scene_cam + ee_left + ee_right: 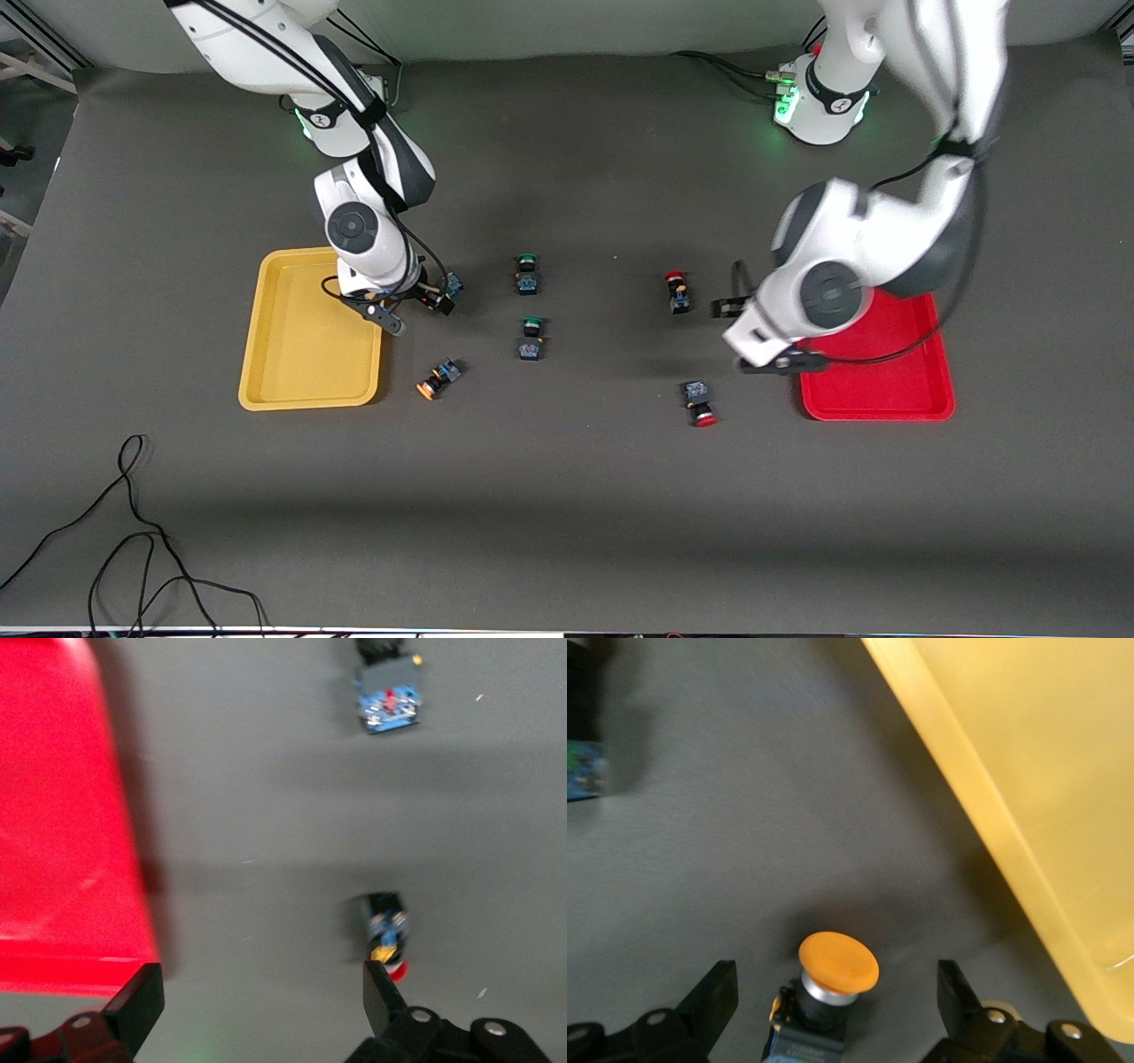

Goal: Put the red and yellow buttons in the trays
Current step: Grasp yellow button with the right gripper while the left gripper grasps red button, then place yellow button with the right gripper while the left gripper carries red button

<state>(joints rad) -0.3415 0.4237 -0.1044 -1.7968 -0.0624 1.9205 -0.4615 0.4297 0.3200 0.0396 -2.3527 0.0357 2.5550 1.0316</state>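
The red button has to go in the red tray, so my left gripper should grab the button by its black body next.
My right gripper hangs open beside the yellow tray. An orange button lies on the table between its fingers, and neither finger touches it. A second orange button lies nearer the front camera. My left gripper is open and holds nothing, between the red tray and a red button. That button sits just outside one finger. Another red button lies nearer the front camera.
Two green-capped buttons lie mid-table between the arms. Loose black cables curl on the mat near the front edge at the right arm's end. Both trays hold nothing.
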